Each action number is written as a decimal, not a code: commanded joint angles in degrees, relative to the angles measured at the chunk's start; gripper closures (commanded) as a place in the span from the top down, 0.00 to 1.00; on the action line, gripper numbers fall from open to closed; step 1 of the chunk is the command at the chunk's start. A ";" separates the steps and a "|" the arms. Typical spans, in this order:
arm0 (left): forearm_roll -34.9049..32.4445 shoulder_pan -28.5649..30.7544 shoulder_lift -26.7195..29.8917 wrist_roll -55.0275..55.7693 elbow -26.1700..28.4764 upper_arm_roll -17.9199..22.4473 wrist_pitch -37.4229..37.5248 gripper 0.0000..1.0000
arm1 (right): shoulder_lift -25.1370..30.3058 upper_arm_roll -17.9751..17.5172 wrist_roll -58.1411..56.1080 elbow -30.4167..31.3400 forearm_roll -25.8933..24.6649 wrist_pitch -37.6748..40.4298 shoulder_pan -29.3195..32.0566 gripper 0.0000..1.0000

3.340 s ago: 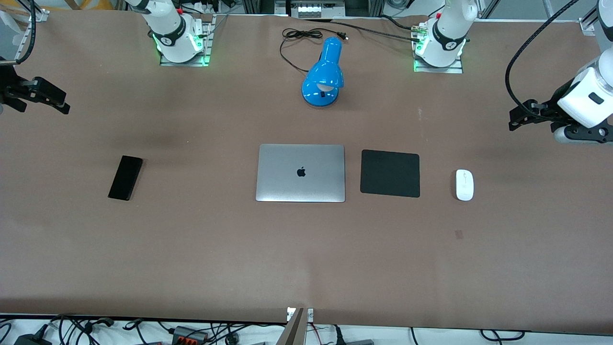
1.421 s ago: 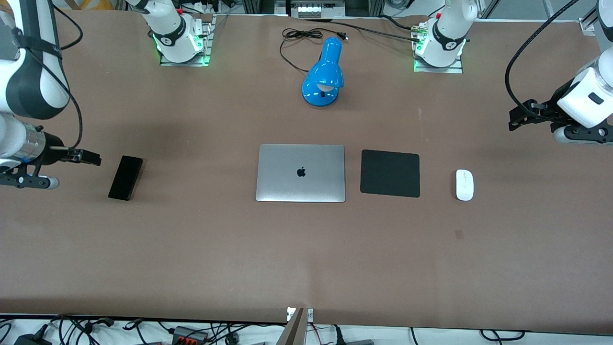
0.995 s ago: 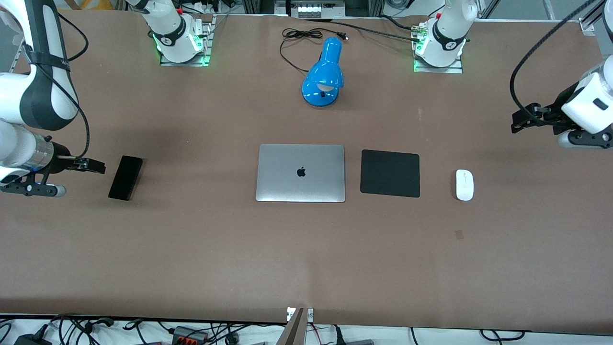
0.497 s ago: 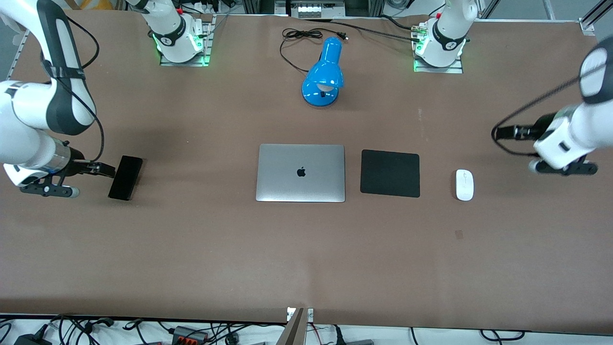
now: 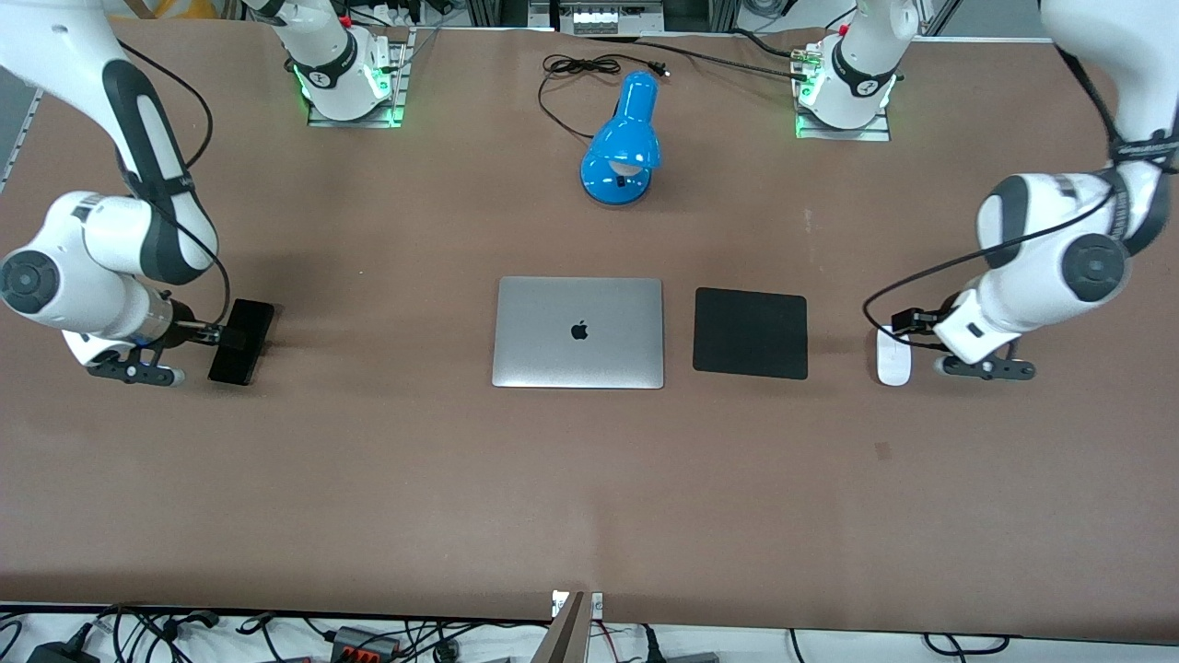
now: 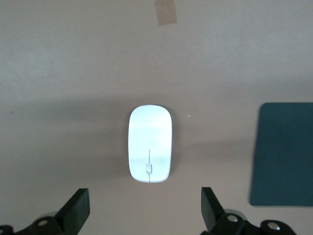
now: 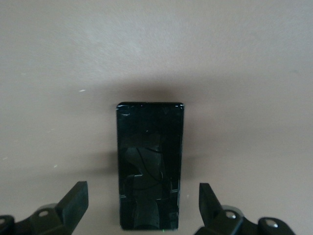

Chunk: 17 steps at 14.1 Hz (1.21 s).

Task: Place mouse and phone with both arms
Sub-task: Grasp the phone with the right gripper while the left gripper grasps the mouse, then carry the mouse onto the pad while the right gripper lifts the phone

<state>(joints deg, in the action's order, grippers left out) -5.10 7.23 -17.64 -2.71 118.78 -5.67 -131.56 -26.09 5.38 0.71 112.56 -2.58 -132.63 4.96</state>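
Observation:
The robot's right gripper has to grab the black phone by its long side edges next, so that it can place the phone (image 5: 241, 341) beside the laptop (image 5: 577, 331).
The white mouse (image 5: 893, 361) lies on the brown table toward the left arm's end, beside the mouse pad. My left gripper (image 5: 908, 322) is open and low over the mouse's end; in the left wrist view the mouse (image 6: 149, 143) lies just ahead of the spread fingers (image 6: 78, 208). The black phone (image 5: 241, 341) lies toward the right arm's end. My right gripper (image 5: 217, 336) is open at the phone's edge; in the right wrist view the phone (image 7: 149, 161) reaches between the open fingers (image 7: 76, 198), untouched.
A closed silver laptop (image 5: 577, 332) lies mid-table, with a black mouse pad (image 5: 750, 332) beside it, also in the left wrist view (image 6: 283, 152). A blue lamp (image 5: 624, 143) with its cable (image 5: 571, 69) stands nearer the arm bases. A tape scrap (image 5: 882, 449) lies near the mouse.
Both arms have swung in and down. The right gripper closed in on the phone; the left gripper travelled from the table's end to the mouse. Phone and mouse have not moved.

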 commanded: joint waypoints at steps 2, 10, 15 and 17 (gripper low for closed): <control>-1.94 0.68 -4.31 -1.51 1.80 -0.22 -10.00 1.00 | -2.38 -0.46 4.12 0.11 -0.05 -2.18 1.27 1.00; -2.02 2.79 -9.95 -1.94 1.89 -0.30 -15.83 0.99 | -4.94 -1.07 3.68 -0.41 -0.14 -4.92 1.72 1.00; -2.02 2.79 -10.39 -4.93 1.80 -0.39 -15.92 0.70 | -6.87 -1.07 3.33 -0.86 -0.14 -5.79 1.37 1.00; -1.94 2.79 -10.48 -4.85 1.80 -0.57 -15.92 0.71 | -6.96 -1.07 2.89 -0.86 -0.05 -6.06 1.36 1.00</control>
<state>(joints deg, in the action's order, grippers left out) -6.07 9.58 -27.74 -6.41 120.73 -5.74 -146.69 -32.25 4.56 3.72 112.36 -2.58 -137.90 6.25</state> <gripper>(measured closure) 0.295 0.000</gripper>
